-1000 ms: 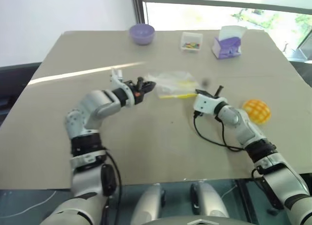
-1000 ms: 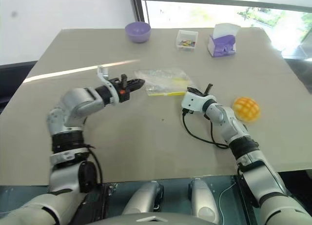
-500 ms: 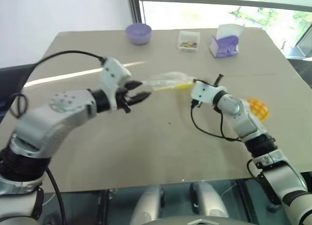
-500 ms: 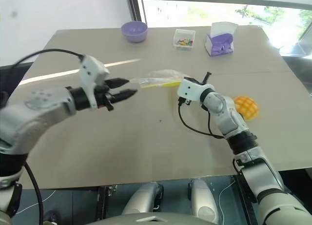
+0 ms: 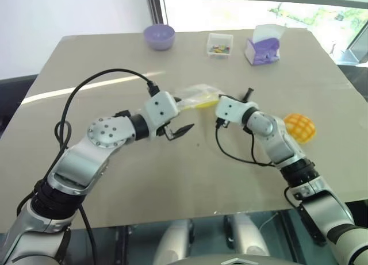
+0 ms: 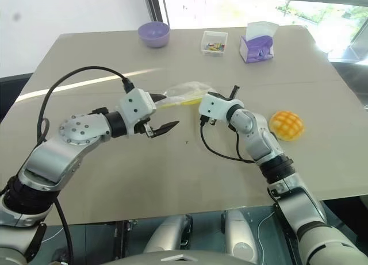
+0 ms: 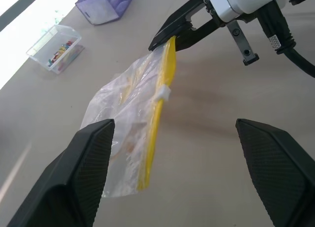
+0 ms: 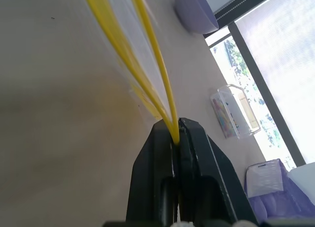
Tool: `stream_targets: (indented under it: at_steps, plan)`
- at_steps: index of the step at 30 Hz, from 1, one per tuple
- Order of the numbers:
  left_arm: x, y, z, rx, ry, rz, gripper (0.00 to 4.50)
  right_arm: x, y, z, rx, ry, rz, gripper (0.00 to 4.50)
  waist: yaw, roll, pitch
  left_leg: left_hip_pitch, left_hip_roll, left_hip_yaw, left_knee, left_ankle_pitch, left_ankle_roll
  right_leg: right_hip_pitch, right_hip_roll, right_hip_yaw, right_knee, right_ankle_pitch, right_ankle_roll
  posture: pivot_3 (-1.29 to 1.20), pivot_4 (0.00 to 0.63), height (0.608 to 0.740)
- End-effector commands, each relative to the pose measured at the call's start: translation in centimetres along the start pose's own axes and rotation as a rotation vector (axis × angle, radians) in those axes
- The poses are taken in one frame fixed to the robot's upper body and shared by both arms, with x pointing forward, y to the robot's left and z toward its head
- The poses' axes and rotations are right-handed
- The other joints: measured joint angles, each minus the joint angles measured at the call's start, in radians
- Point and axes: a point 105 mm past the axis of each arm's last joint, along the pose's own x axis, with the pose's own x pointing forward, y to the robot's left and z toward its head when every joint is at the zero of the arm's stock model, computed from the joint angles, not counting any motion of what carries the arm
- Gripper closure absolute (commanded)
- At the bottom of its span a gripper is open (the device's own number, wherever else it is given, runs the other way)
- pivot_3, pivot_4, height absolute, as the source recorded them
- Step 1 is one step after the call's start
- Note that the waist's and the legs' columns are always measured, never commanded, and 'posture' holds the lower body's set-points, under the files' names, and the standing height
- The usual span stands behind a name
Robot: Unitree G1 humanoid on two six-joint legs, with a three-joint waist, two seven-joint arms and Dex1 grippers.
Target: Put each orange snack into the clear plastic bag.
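Observation:
The clear bag (image 7: pixel 120 123) hangs thin and limp from its yellow strip. I will pinch the loose end of that strip with my left gripper.
The clear plastic bag (image 5: pixel 192 96) with its yellow strip (image 7: pixel 158 96) is held above the table's middle. My right gripper (image 6: pixel 199 98) is shut on one end of that strip, which shows pinched between the fingertips in the right wrist view (image 8: pixel 174 131). My left gripper (image 5: pixel 179 113) stands open just beside the bag's other end, fingers (image 7: pixel 93 160) wide apart and holding nothing. The orange snack (image 5: pixel 301 127), a round bun with a grid top, lies on the table to the right of my right arm.
Along the table's far edge stand a purple bowl (image 5: pixel 159 36), a small clear box of colourful bits (image 5: pixel 219 45) and a purple tissue box (image 5: pixel 264 46). A black cable (image 5: pixel 238 154) loops under my right wrist.
My left gripper has let go of the bag's edge and opened wide, its arm swinging up and round. The right gripper has lifted the bag slightly by its yellow strip.

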Motion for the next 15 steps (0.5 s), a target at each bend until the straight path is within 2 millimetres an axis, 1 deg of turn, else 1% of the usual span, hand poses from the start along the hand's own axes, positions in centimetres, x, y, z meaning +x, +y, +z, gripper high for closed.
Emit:
stream_targets:
  at_steps: [1,5,6,7,8,11,14,15]
  plan:
    - [0.5,0.1,0.2,0.061,0.002,0.009,1.56,-0.2,-1.1,1.7,-0.025,-0.054,-0.041,4.5,0.0,0.0,0.0,0.0,0.0,0.0,0.0,0.0,0.0,0.0,0.0,0.0,0.0,0.0,0.0,0.0,0.15,0.74]
    - [0.9,-0.1,-0.1,0.075,0.008,0.011,3.34,-0.2,-0.9,1.8,-0.025,-0.057,-0.038,4.5,-0.001,0.0,0.0,0.0,0.0,0.0,0.0,0.0,0.0,0.0,0.0,0.001,0.001,0.0,0.0,0.0,0.15,0.74]
    - [0.9,0.0,-0.1,0.079,0.008,0.018,3.91,-0.3,-0.9,1.8,-0.025,-0.057,-0.037,4.5,-0.002,0.0,0.0,0.0,0.0,0.0,0.0,0.0,0.0,0.0,0.0,0.001,0.001,0.0,0.0,0.0,0.15,0.74]
    - [0.9,0.1,-0.1,0.082,0.008,0.022,4.25,-0.3,-0.9,1.8,-0.024,-0.057,-0.037,4.5,-0.001,0.0,0.0,0.0,0.0,0.0,0.0,0.0,0.0,0.0,0.0,0.001,0.001,0.0,0.0,0.0,0.15,0.74]
    - [0.9,0.1,-0.1,0.084,0.008,0.024,4.38,-0.3,-0.9,1.8,-0.024,-0.057,-0.036,4.5,-0.001,0.0,0.0,0.0,0.0,0.0,0.0,0.0,0.0,0.0,0.0,0.001,0.001,0.0,0.0,0.0,0.15,0.74]
    - [0.8,0.2,-0.3,0.099,0.005,0.026,4.38,-0.6,-0.5,1.6,-0.002,-0.053,-0.006,4.5,-0.001,0.0,0.0,0.0,0.0,0.0,0.001,0.0,0.0,0.0,0.0,0.001,0.001,0.0,0.0,0.0,0.15,0.74]
    - [0.6,0.3,-0.6,0.106,-0.001,0.029,4.5,-0.9,-0.3,1.4,0.019,-0.052,0.007,3.61,-0.001,0.0,0.0,0.0,0.0,0.0,0.001,0.0,0.0,0.0,0.0,0.001,0.001,0.0,0.0,0.0,0.15,0.74]
    - [0.5,0.4,-0.9,0.099,-0.003,0.033,4.5,-1.2,-0.2,1.3,0.037,-0.052,0.01,3.06,-0.001,0.0,0.0,0.0,0.0,0.0,0.001,0.0,0.0,0.0,0.0,0.001,0.001,0.0,0.0,0.0,0.15,0.74]
